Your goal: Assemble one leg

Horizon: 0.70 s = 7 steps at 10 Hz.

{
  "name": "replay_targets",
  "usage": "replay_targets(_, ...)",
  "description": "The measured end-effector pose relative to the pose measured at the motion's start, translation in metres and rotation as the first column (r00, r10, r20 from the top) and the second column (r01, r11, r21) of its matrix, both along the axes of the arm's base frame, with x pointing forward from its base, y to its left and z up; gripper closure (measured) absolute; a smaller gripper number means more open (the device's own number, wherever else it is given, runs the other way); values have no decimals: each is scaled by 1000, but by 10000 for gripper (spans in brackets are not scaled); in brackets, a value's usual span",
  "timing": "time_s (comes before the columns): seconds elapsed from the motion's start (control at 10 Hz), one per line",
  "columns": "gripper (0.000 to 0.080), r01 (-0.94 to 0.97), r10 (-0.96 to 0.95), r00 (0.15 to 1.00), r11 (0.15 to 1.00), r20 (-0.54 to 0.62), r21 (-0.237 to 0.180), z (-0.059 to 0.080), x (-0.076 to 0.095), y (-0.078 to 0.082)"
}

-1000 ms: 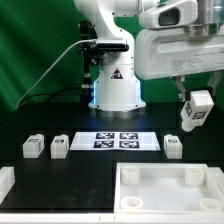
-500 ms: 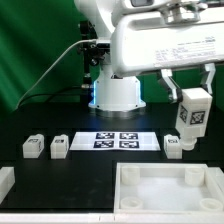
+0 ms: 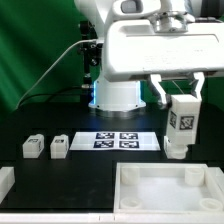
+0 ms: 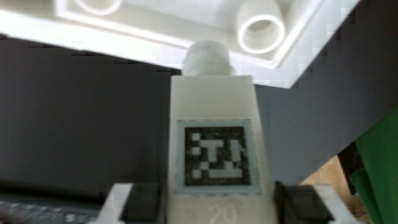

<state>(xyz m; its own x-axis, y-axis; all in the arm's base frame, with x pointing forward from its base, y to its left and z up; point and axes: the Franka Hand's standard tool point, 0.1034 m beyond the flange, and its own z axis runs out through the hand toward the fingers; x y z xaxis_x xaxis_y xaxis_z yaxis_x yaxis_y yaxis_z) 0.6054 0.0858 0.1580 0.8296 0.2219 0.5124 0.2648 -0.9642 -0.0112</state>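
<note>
The leg's rounded peg end is still short of the corner socket (image 3: 194,176) (image 4: 262,33), so the gripper should move the peg end toward the socket before it releases the peg end.
My gripper (image 3: 179,97) is shut on a leg (image 3: 180,117), a white block-shaped post with a black-and-white tag. I hold it in the air at the exterior view's right, above another leg (image 3: 174,150) on the table. In the wrist view the held leg (image 4: 215,120) fills the middle, its rounded peg end pointing toward the square panel (image 4: 169,30) and one corner socket (image 4: 262,33). My fingers (image 4: 128,203) press its sides. Two more legs (image 3: 33,148) (image 3: 59,146) stand at the exterior view's left. The large white panel (image 3: 170,205) lies at the front.
The marker board (image 3: 117,141) lies on the black table before the arm's base (image 3: 118,92). A white part (image 3: 5,184) shows at the front left edge. A green backdrop stands behind.
My gripper with the leg has moved down and toward the exterior view's left, closer to the table. The other parts have not moved.
</note>
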Motion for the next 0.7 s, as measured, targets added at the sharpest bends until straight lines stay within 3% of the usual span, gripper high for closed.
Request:
replay_targets(0.2, 509, -10, 11, 999, 1000, -31, 23, -11, 17, 8)
replay_targets(0.5, 509, 1, 0, 1000, 999, -28, 33, -36, 22, 11)
replay_targets(0.7, 508, 1, 0, 1000, 999, -27, 33, -42, 20, 13)
